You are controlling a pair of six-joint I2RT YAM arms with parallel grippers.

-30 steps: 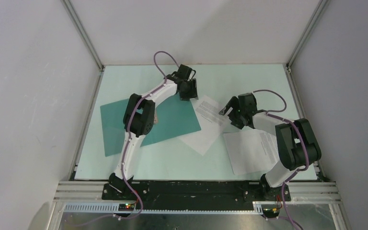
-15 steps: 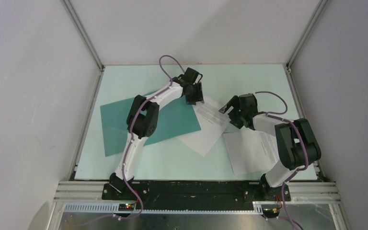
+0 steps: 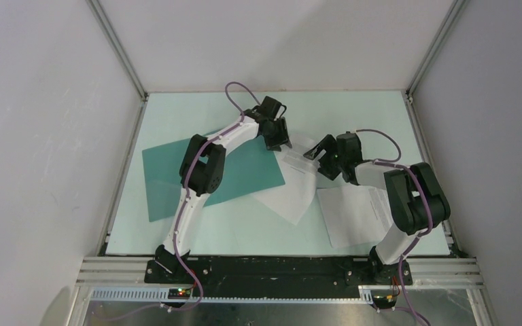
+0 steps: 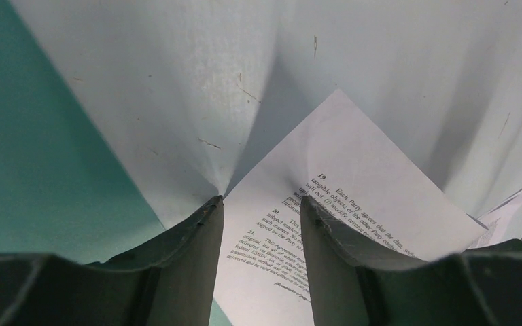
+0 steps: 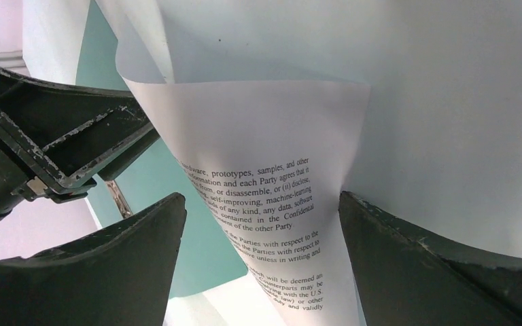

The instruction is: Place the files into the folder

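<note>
The sheet's opposite side should stay free to enter the folder [image 3: 241, 173], so my right gripper needs to pinch the sheet by its bowed edge farthest from the folder next.
The teal folder [image 3: 241, 173] lies flat at centre left, under my left arm. One white sheet [image 3: 289, 193] lies slanted against its right edge; its far end with printed text is bowed up between my grippers. The second sheet [image 3: 353, 217] lies flat at near right. My left gripper [image 3: 276, 138] is partly closed, fingertips down on the first sheet's far corner [image 4: 353, 170] beside the folder [image 4: 34, 170]. My right gripper [image 3: 318, 153] is wide open, jaws either side of the curled sheet [image 5: 272, 136].
The pale green table mat [image 3: 197, 112] is bounded by metal frame posts [image 3: 119, 54] and white walls on three sides. In the right wrist view, my left gripper [image 5: 54, 142] sits close by, with the folder's metal clip [image 5: 117, 198] just below it.
My left gripper moved right off the folder onto the sheet's far corner. My right gripper moved left toward it. The sheet's far end has bowed up between them.
</note>
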